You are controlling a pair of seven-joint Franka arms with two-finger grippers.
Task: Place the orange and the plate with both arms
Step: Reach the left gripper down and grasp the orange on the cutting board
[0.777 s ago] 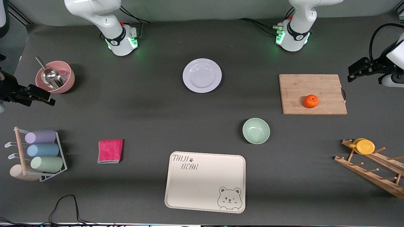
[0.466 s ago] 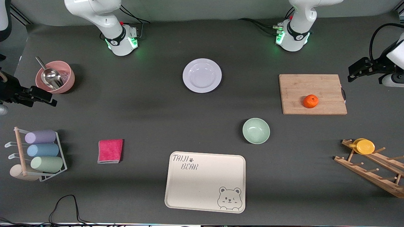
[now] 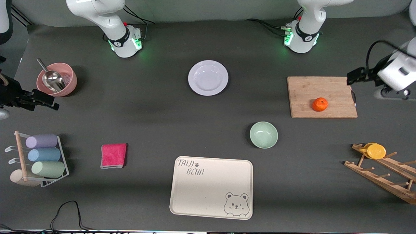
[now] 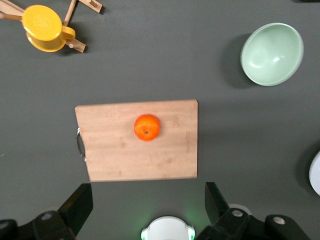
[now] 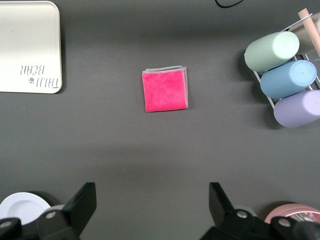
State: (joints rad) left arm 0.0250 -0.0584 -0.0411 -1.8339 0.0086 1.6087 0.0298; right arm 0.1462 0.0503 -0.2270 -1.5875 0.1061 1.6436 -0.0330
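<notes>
My left gripper is to put the orange on the plate (image 3: 208, 77), so it needs to grab the orange next, around its round middle (image 3: 319, 104).
The orange (image 3: 320, 104) lies on a wooden cutting board (image 3: 308, 89) toward the left arm's end of the table; it also shows in the left wrist view (image 4: 147, 127). The lavender-white plate (image 3: 208, 77) sits bare between the two arm bases; slivers of it show in the left wrist view (image 4: 316, 172) and the right wrist view (image 5: 22, 207). My left gripper (image 3: 350, 78) (image 4: 147, 205) is open and empty over the board's handle-end corner. My right gripper (image 3: 53, 104) (image 5: 152, 202) is open and empty over the table beside the pink bowl.
A mint-green bowl (image 3: 263, 134) and a cream bear tray (image 3: 211, 187) lie nearer the camera. A pink bowl with a scoop (image 3: 57, 79), a cup rack (image 3: 40, 159) and a pink cloth (image 3: 113, 155) are at the right arm's end. A wooden rack with a yellow mug (image 3: 376, 151) is at the left arm's end.
My left gripper has swung in toward the cutting board, now over its corner. My right gripper has barely shifted. The orange and the plate have not moved.
</notes>
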